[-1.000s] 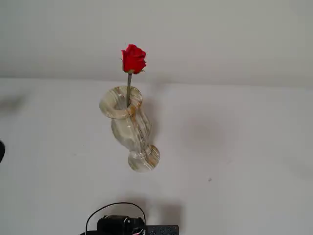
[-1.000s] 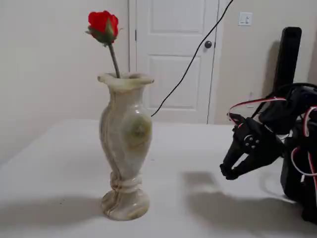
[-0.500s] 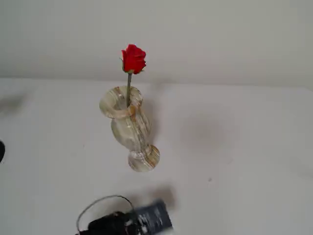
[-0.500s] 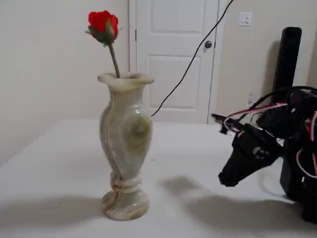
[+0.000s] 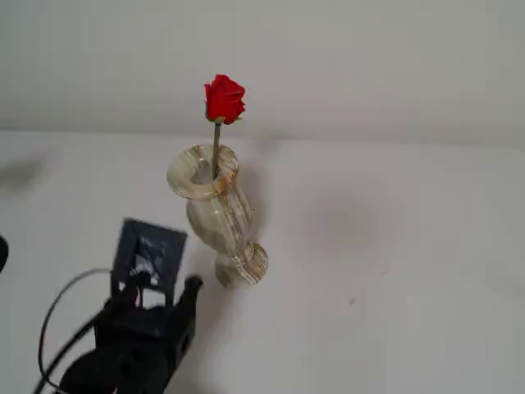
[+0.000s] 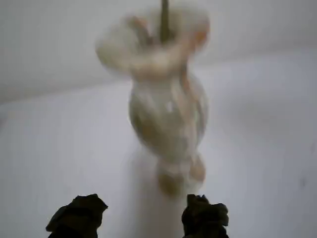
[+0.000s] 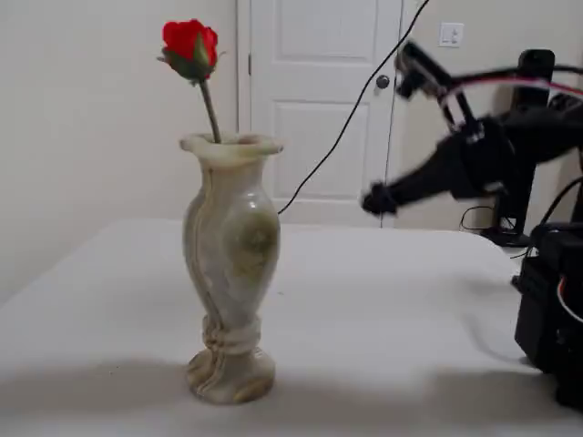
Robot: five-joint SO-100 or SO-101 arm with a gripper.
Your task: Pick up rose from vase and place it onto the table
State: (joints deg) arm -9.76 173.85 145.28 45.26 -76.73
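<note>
The rose needs to move out of the vase (image 5: pixel 217 215) and onto the table. My gripper should take hold of the rose by its stem (image 5: pixel 216 139) next.
The red rose (image 5: pixel 224 98) (image 7: pixel 189 38) stands upright in the marbled cream vase (image 5: pixel 217 215) (image 7: pixel 230 246), its stem going down through the flared rim. Only the stem (image 6: pixel 164 20) shows in the blurred wrist view, above the vase (image 6: pixel 166 119). The vase stands on the white table (image 5: pixel 394 246) (image 7: pixel 383 309). My gripper (image 5: pixel 190 289) (image 7: pixel 376 198) hangs in the air, apart from the vase and pointing at it, well below the bud. In the wrist view its two dark fingertips stand wide apart, so the gripper (image 6: pixel 141 218) is open and holds nothing.
A white door (image 7: pixel 319 100) and a black cable (image 7: pixel 346 118) are behind the table in a fixed view. The arm's base and wiring (image 7: pixel 551 300) stand at the right edge there. A small dark speck (image 5: pixel 352 301) lies on the table.
The arm has lifted off its low folded pose and swung up and toward the vase. The rose and vase have not moved.
</note>
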